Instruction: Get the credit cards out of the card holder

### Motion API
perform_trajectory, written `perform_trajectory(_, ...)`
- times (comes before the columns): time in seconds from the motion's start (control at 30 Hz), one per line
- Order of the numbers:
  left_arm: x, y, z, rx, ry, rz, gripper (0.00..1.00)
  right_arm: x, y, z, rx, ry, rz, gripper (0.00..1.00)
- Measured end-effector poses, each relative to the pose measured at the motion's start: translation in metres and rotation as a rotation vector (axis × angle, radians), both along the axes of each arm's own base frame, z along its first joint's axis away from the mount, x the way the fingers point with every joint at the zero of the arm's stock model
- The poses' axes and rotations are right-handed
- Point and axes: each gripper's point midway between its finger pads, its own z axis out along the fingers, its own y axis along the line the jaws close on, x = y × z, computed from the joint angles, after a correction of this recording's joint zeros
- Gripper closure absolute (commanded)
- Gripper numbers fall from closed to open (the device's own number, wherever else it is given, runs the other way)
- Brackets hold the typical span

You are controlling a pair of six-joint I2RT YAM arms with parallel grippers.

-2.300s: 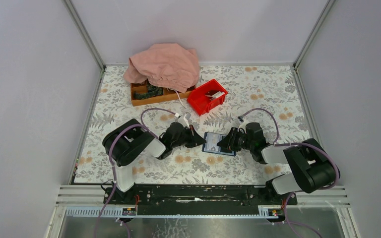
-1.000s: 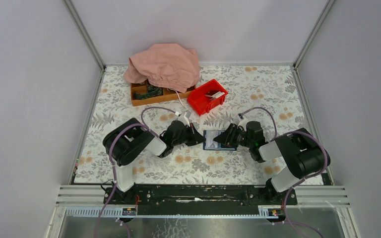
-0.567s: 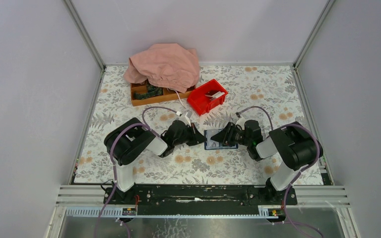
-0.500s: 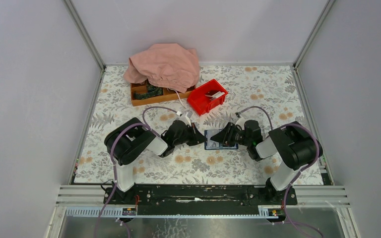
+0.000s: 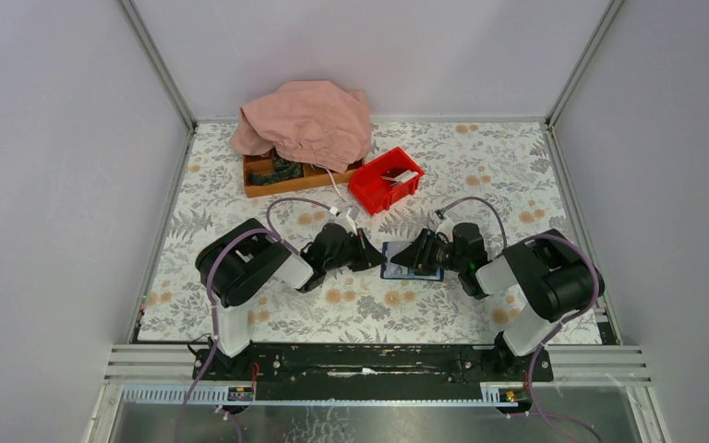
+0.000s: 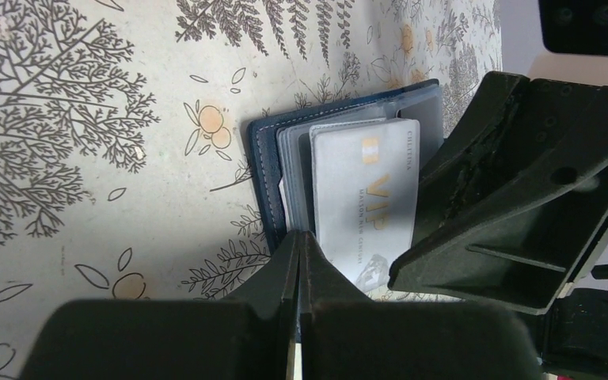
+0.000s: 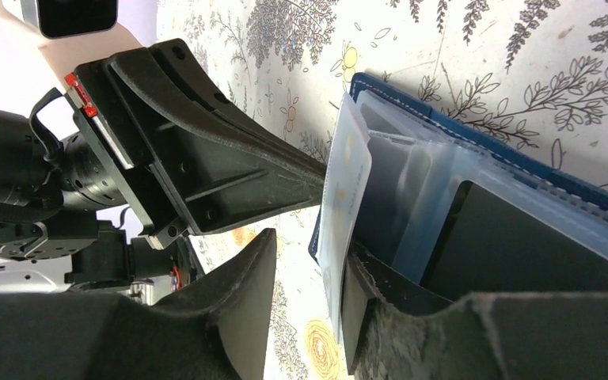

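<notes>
I should next use my right gripper to grab the silvery card by its protruding edge (image 7: pixel 334 294) and take it out. Its other end then stays free to slide out of the sleeve (image 7: pixel 392 141).
The card holder (image 5: pixel 415 268) lies open on the flowered table between both arms, dark blue cover (image 6: pixel 263 158) with clear sleeves. A silvery credit card marked VIP (image 6: pixel 368 198) sticks out of a lifted sleeve. My left gripper (image 6: pixel 298 237) is shut, its tips on the holder's near edge; whether they pinch a sleeve is hidden. My right gripper (image 7: pixel 309 253) is open around the upright silvery card (image 7: pixel 344 198), which leans on the inner finger (image 7: pixel 360 293) with a gap to the outer one. A dark card (image 7: pixel 507 245) sits in another sleeve.
A red bin (image 5: pixel 385 180) with small flat items stands behind the holder. Further back left is a wooden tray (image 5: pixel 268 180), half under a pink cloth (image 5: pixel 306 120). Grey walls close the table on three sides.
The right gripper has moved left over the holder, and its arm has swung further back, with one leaf of the holder now raised between its fingers. The left gripper has stayed put, shut.
</notes>
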Motion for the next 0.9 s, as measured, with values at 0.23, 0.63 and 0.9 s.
perform_trajectory(0.23,-0.001,-0.002,0.0,-0.005,0.001,-0.002,1.0,-0.003,-0.005,0.004,-0.052,-0.022,0.005,0.6)
perform_trajectory(0.63,-0.001,-0.002,0.0,-0.004,0.001,-0.002,1.0,-0.003,-0.016,0.002,-0.075,-0.014,-0.015,0.6)
perform_trajectory(0.9,-0.001,-0.002,0.0,-0.005,0.001,-0.003,1.0,-0.001,-0.027,0.0,-0.072,-0.001,-0.046,0.6)
